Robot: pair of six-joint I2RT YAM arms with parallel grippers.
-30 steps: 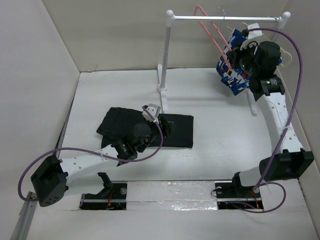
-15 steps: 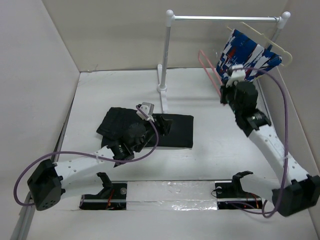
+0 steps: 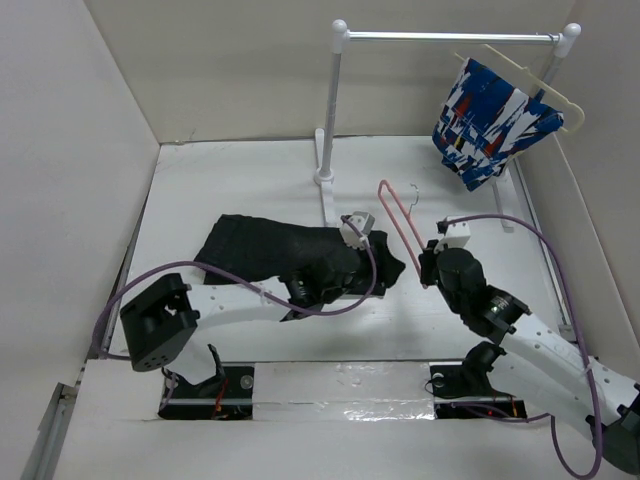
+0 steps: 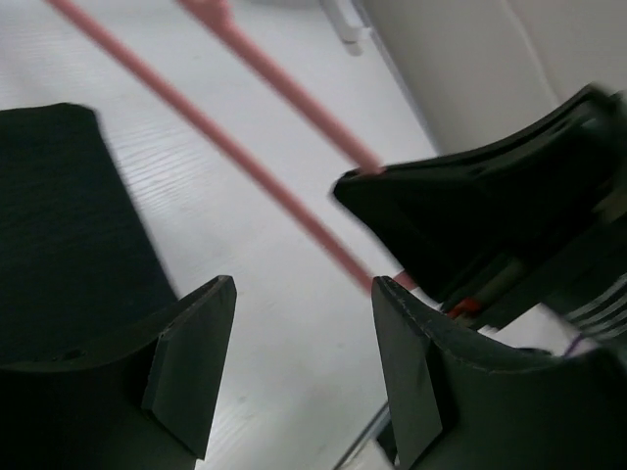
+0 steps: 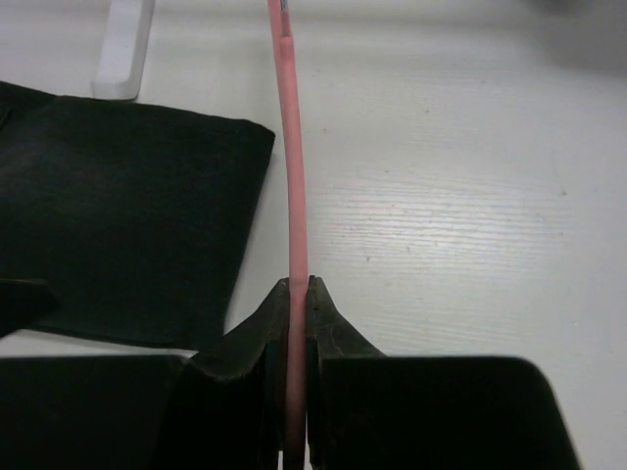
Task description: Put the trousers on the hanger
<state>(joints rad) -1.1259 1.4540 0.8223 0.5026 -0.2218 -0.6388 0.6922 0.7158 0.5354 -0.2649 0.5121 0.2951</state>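
Observation:
My left gripper will next grab the pink hanger's hook-side bar (image 3: 410, 221) near the hook. The opposite bar will stay free for the trousers (image 3: 262, 247).
The black trousers (image 3: 262, 247) lie folded on the white table, left of centre; they also show in the right wrist view (image 5: 127, 196) and the left wrist view (image 4: 59, 215). The pink hanger (image 3: 398, 222) is held low over the table, just right of the trousers' right end. My right gripper (image 3: 428, 268) is shut on the hanger's bar (image 5: 294, 196). My left gripper (image 3: 385, 262) is open and empty over the trousers' right edge, close to the hanger (image 4: 284, 206).
A white clothes rail (image 3: 450, 37) stands at the back on a post (image 3: 328, 140). A cream hanger with a blue, white and red patterned garment (image 3: 490, 120) hangs at its right end. White walls enclose the table on the left, back and right.
My right gripper has brought the pink hanger down from the rail to the table beside the trousers. My left gripper has moved right across the trousers to their right edge.

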